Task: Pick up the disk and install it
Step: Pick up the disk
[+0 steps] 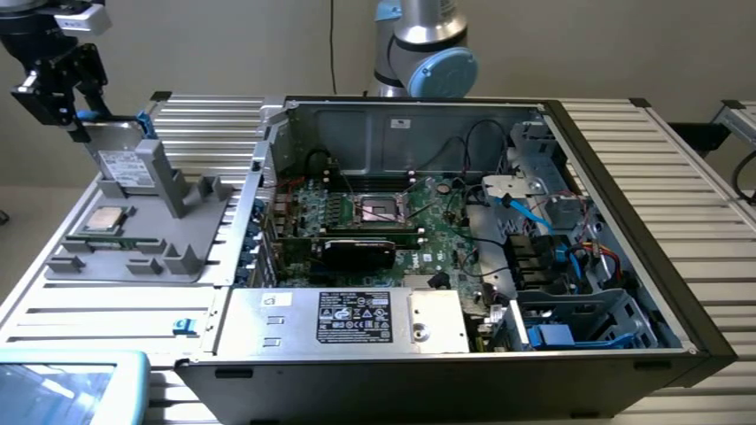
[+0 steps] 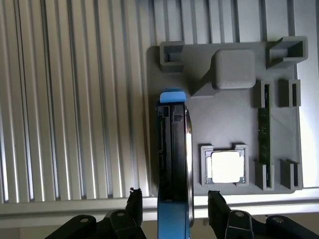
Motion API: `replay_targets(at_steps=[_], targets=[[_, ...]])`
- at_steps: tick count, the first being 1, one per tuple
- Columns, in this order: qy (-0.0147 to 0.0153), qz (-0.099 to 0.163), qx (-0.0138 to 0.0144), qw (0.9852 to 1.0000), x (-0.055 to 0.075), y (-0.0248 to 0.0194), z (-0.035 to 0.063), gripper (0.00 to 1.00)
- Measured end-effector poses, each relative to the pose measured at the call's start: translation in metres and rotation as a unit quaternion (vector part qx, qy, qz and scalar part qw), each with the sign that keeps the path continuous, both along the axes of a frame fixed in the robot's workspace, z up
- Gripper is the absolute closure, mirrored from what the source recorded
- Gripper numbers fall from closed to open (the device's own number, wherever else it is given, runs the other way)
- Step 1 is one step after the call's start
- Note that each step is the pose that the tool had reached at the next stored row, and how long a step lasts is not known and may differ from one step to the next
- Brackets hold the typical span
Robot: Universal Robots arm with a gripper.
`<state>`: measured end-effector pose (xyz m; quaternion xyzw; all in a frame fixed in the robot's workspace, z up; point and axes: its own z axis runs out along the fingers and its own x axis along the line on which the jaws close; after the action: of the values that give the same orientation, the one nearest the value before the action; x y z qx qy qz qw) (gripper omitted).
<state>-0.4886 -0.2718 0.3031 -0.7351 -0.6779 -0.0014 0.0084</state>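
My gripper grabs the disk by its blue-tabbed upper end [image 1: 119,126] next, to install it in the computer's drive cage [image 1: 585,323].
The disk [image 1: 124,166] stands on edge in a slot of the grey holder [image 1: 177,232], at the exterior view's left. It is silver-grey with a white label and blue carrier tabs at its top corners. My gripper [image 1: 73,124] hangs at the disk's upper end. From the wrist, the disk [image 2: 173,149] shows edge-on, a dark slab with blue ends. My gripper [image 2: 174,201] is open and straddles it; each of the fingers [image 2: 133,201] stands a little apart from the disk's faces.
On the holder [image 2: 224,112] lie a square silver processor chip [image 2: 225,167] and a memory stick [image 2: 263,134] on edge. The open computer case [image 1: 473,257] is on the exterior view's right, with a drive cage [image 1: 590,323] at its front corner. The arm's base [image 1: 423,53] is behind it.
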Motion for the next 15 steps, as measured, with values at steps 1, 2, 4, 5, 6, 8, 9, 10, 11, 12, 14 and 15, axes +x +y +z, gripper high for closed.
replay_targets(at_steps=[1,2,4,5,6,8,9,10,11,12,14,15], targets=[[0.0008,0.0,0.0,1.0,0.0,0.0,0.0,0.36],[0.0017,0.0,0.0,1.0,0.0,0.0,0.0,0.36],[0.0033,0.0,0.0,1.0,0.0,0.0,-0.0001,0.36],[0.0037,0.0,0.0,1.0,0.0,0.0,-0.0001,0.36],[0.004,0.0,0.0,1.0,0.0,0.0,-0.0002,0.36],[0.0046,0.0,0.0,1.0,0.0001,0.0,-0.0005,0.36],[0.0048,0.0,0.0,1.0,0.0001,0.0,-0.001,0.36],[0.0051,0.0,0.0,1.0,0.0,0.0,-0.0015,0.36],[0.0054,0.0,0.0,1.0,0.0,0.0,-0.0021,0.36],[0.0055,0.0,0.0,1.0,0.0,0.0,-0.0026,0.36],[0.0057,0.0,0.0,1.0,0.0,0.0,-0.0031,0.36],[0.0057,0.0,0.0,1.0,0.0,0.0,-0.0035,0.36]])
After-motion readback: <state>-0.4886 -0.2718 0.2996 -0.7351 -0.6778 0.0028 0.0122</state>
